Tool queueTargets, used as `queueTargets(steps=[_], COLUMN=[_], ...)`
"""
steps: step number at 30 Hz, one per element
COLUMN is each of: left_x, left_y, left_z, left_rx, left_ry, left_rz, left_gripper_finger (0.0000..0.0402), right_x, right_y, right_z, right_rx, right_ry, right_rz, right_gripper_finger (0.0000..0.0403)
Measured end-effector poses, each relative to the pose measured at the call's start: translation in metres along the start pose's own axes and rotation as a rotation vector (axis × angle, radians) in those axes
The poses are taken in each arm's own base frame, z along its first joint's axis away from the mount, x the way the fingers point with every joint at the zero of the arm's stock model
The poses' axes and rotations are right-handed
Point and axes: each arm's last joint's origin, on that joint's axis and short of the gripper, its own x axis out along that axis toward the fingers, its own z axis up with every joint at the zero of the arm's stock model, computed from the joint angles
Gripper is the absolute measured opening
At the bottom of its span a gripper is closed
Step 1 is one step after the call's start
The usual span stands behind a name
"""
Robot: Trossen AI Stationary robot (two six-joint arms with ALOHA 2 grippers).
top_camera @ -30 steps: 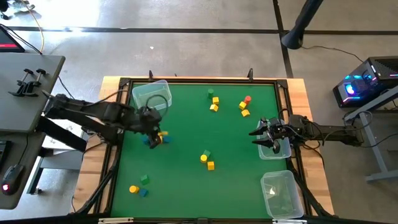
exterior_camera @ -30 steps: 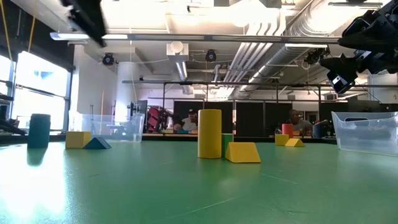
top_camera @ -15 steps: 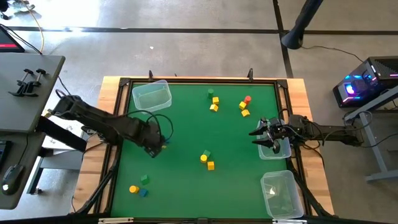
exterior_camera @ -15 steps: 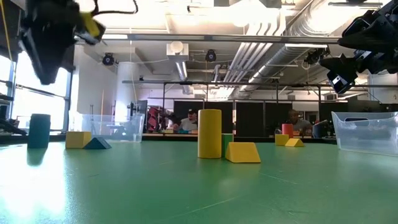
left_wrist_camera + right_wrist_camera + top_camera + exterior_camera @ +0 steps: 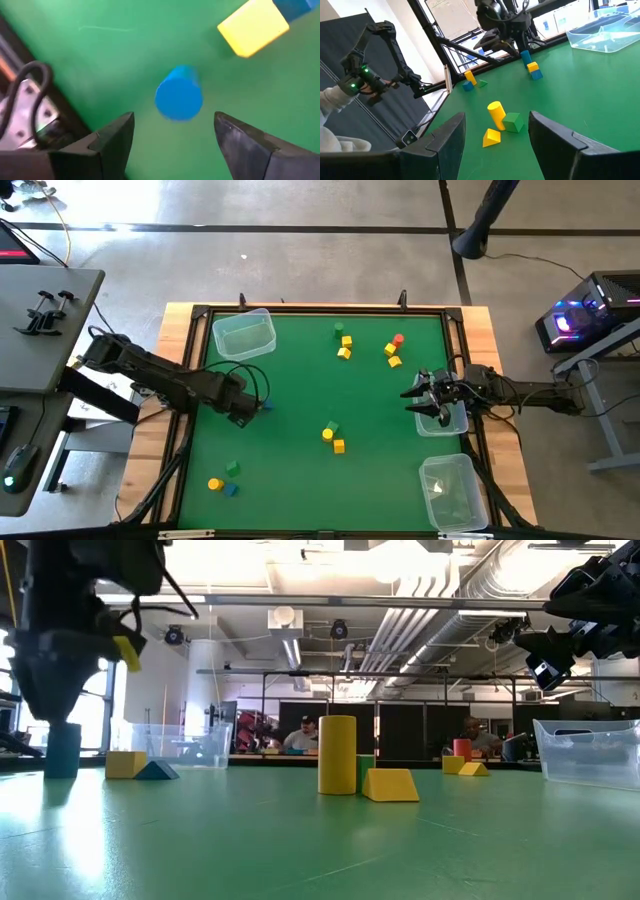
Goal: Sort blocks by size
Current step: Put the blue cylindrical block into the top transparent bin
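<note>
I should grab the blue cylinder by its round side (image 5: 182,80) with my left gripper to sort it into its tub.
My left gripper (image 5: 246,409) points down, open, just above an upright blue cylinder (image 5: 178,95); its fingers stand either side of the cylinder without touching it. In the low view this gripper (image 5: 55,705) hovers over the cylinder (image 5: 62,750). A yellow block (image 5: 252,27) and a blue wedge (image 5: 157,771) lie on the green mat right beside it. More blocks lie in a middle group (image 5: 333,436), two far groups (image 5: 344,343) (image 5: 393,350) and a near-left group (image 5: 224,480). My right gripper (image 5: 416,396) waits open and level at the right edge.
A clear tub (image 5: 243,333) stands at the far left corner. Another clear tub (image 5: 452,418) sits under my right arm, and a third (image 5: 448,492) at the near right. A raised black frame (image 5: 190,380) borders the mat. Open mat lies between the block groups.
My left gripper has come down from high above the mat to just over the blue cylinder, tipping to point more steeply down and rolling about its own axis.
</note>
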Motion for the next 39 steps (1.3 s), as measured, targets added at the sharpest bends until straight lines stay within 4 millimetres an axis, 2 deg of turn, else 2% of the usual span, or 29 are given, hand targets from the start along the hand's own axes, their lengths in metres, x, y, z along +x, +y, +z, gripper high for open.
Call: queueTargets(steps=[9, 14, 21, 28, 32, 36, 39], left_x=[0.015, 0.024, 0.026, 0.025, 0.019, -0.002, -0.023], left_y=[0.004, 0.007, 0.009, 0.009, 0.006, 0.004, 0.01], left_z=[0.016, 0.02, 0.02, 0.02, 0.023, 0.039, 0.057], left_rx=[-0.005, -0.016, -0.015, -0.006, 0.023, 0.062, 0.091], left_ry=[-0.012, 0.029, 0.058, 0.074, 0.062, 0.022, -0.027], left_rz=[-0.043, -0.073, -0.08, -0.091, -0.109, -0.155, -0.156], left_gripper_finger=[0.0261, 0.0244, 0.0201, 0.0134, 0.0095, 0.0094, 0.0094], right_x=[0.0, 0.0, 0.0, 0.0, 0.0, 0.0, 0.0], right_y=[0.0, 0.0, 0.0, 0.0, 0.0, 0.0, 0.0], right_z=[0.0, 0.0, 0.0, 0.0, 0.0, 0.0, 0.0], right_rx=[0.0, 0.0, 0.0, 0.0, 0.0, 0.0, 0.0], right_ry=[0.0, 0.0, 0.0, 0.0, 0.0, 0.0, 0.0], right_rz=[0.0, 0.0, 0.0, 0.0, 0.0, 0.0, 0.0], right_gripper_finger=[0.0208, 0.0208, 0.0208, 0.0208, 0.0208, 0.0208, 0.0208])
